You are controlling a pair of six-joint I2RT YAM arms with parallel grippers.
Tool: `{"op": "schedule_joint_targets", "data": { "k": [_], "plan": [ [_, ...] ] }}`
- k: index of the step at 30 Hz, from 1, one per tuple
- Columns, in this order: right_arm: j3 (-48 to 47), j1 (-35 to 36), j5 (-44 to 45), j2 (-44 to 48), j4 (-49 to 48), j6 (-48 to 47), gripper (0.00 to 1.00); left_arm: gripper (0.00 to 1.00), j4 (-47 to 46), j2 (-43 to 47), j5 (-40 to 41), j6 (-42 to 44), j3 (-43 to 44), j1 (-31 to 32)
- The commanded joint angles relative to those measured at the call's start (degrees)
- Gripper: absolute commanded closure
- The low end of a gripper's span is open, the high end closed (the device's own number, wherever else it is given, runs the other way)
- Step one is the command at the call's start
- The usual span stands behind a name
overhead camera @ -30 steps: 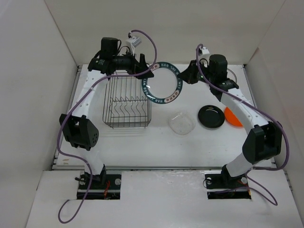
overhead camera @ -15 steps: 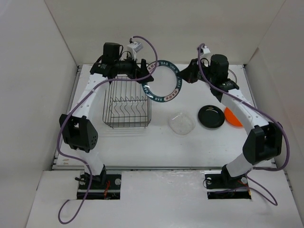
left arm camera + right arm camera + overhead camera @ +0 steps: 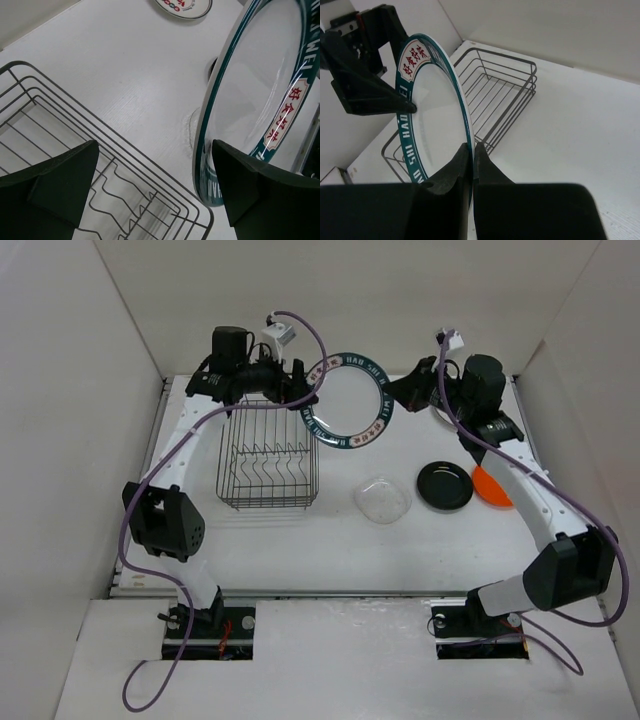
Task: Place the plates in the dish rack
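My left gripper needs to grab the white plate next by its rim opposite my right gripper, so the rest of the rim stays free to slot into the rack (image 3: 268,455).
The white plate with a blue-green lettered rim (image 3: 348,400) hangs on edge above the table, just right of the dish rack (image 3: 268,455). My right gripper (image 3: 393,396) is shut on its right rim; in the right wrist view the fingertips (image 3: 465,152) pinch the plate (image 3: 435,120). My left gripper (image 3: 298,390) is open at the plate's left rim. In the left wrist view the plate (image 3: 255,90) stands just inside the right finger (image 3: 255,195), above the rack's corner (image 3: 150,200). The clear plate (image 3: 383,498), black plate (image 3: 445,485) and orange plate (image 3: 492,490) lie flat.
A white plate with red marks (image 3: 182,6) lies at the back of the table, mostly hidden under my right arm in the top view. White walls close in the table on three sides. The rack's upright prongs (image 3: 268,468) hold nothing.
The right arm has carried the plate a little up and to the right, and its wrist has swung right. The left gripper stays open beside the plate's left rim.
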State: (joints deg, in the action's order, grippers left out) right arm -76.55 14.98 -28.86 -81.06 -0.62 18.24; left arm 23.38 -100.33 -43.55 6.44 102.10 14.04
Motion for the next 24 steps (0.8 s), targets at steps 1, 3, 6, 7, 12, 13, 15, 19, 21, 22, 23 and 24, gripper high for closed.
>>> {"op": "schedule_joint_targets", "data": {
  "k": [1, 3, 6, 7, 12, 13, 15, 19, 21, 22, 23, 24],
  "plan": [
    [-2.20, -0.13, -5.58, 0.46, -5.00, 1.10, 1.00, 0.07, -1.15, -0.21, -5.57, -0.98, 3.88, -0.07],
    [-2.81, -0.13, -6.82, -1.11, -5.00, 1.10, 1.00, 0.18, 0.17, -1.87, -11.08, -0.99, 6.07, -0.07],
    [-2.81, -0.13, -6.82, -1.74, -5.00, 1.10, 1.00, 0.76, 0.18, -2.59, -14.80, -2.39, 6.70, -0.07],
    [-2.81, -0.13, -6.82, -2.26, -5.00, 1.10, 1.00, 0.91, 0.18, -2.59, -14.81, -3.35, 6.70, -0.07],
    [-2.98, -0.13, -6.82, -2.88, -8.08, 2.77, 1.00, 1.00, 1.41, -2.59, -15.60, -3.54, 5.31, -0.60],
    [-2.99, -0.13, -6.82, -3.58, -8.08, 3.29, 0.66, 1.00, 1.41, -1.02, -13.16, -3.54, 3.91, -0.60],
    [-2.99, -0.13, -2.89, -3.58, -8.08, 3.29, 0.00, 1.00, 2.19, 1.09, -7.19, -5.20, 2.58, -2.43],
    [-2.37, 2.59, 14.15, -2.26, 1.90, 0.66, 0.00, 1.00, 3.96, 10.92, 17.83, -4.08, -3.73, -3.14],
    [-2.37, 4.43, 23.27, -1.74, 5.53, -0.57, 0.00, 1.00, 1.77, 20.03, 36.46, -3.02, -13.13, -3.14],
    [-2.37, 4.44, 25.59, -1.74, 8.33, -0.57, 0.00, 1.00, 1.76, 22.61, 41.74, -2.31, -15.51, -3.14],
    [-2.37, 5.31, 27.61, -1.74, 9.58, -0.57, 0.00, 1.00, 1.76, 24.90, 46.66, -1.70, -17.62, -2.62],
    [-2.37, 5.32, 28.94, -1.74, 10.28, -0.57, 0.00, 1.00, 2.54, 28.84, 54.28, -0.99, -20.69, -2.62]
  ]
}}
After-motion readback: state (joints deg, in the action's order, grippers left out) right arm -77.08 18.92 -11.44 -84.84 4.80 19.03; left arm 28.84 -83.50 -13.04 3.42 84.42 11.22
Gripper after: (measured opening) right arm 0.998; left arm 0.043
